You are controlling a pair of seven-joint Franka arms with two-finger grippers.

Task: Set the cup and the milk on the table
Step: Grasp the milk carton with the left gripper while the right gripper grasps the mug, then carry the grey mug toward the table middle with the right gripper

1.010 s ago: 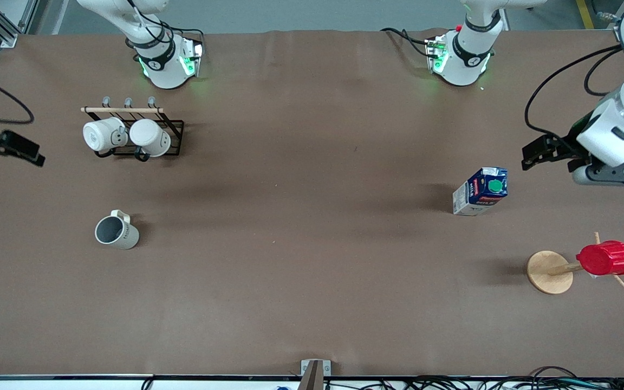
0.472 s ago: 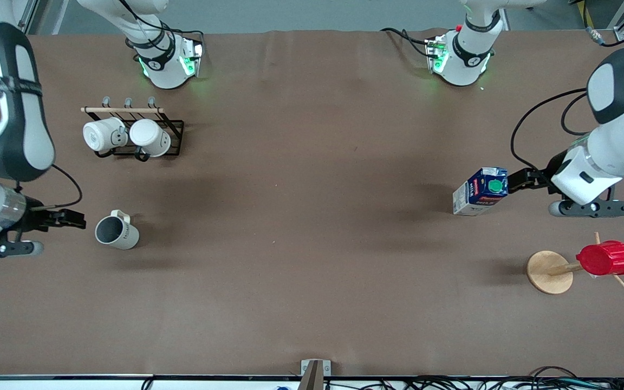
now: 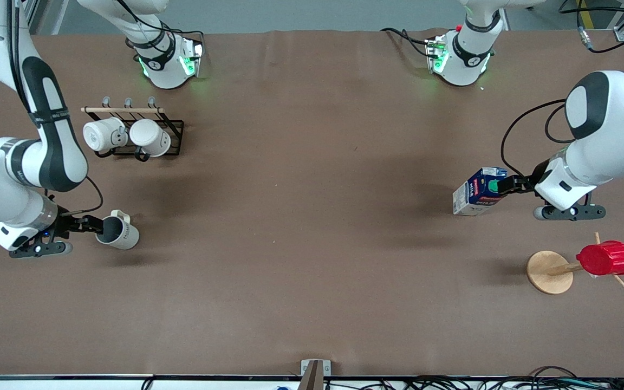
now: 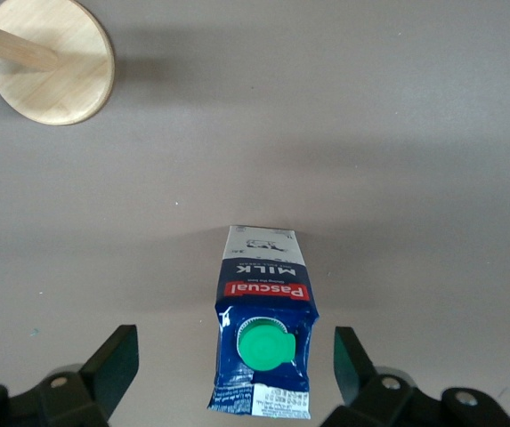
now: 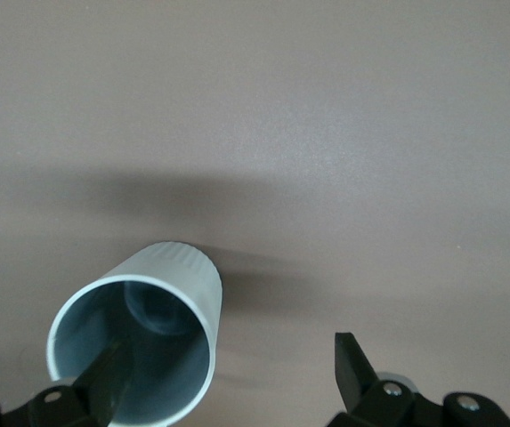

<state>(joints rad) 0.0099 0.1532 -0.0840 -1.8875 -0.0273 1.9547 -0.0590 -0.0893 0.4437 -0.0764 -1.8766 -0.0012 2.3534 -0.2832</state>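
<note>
The cream cup should go on the tabletop, so my right gripper needs to grab the cup by its rim (image 3: 121,227) (image 5: 210,352) next.
The cream cup (image 3: 121,232) stands upright on the brown table (image 3: 312,227) toward the right arm's end. My right gripper (image 3: 97,223) is open at its rim. In the right wrist view one finger (image 5: 105,378) is inside the cup (image 5: 183,294) and the other finger (image 5: 352,366) is outside, apart from it. The milk (image 3: 479,192) stands on the table toward the left arm's end. My left gripper (image 3: 502,186) is open at its top. In the left wrist view the fingers (image 4: 117,363) stand on either side of the milk (image 4: 265,307), not touching it.
A black rack (image 3: 174,138) with two white mugs (image 3: 128,135) stands farther from the front camera than the cup. A wooden stand (image 3: 549,272) with a red ribbed cup (image 3: 606,258) is nearer to the front camera than the milk; its base shows in the left wrist view (image 4: 54,58).
Both arms have come in from the table's ends. The right gripper has reached the cup's rim and the left gripper the milk's top. Cup and milk have not moved.
</note>
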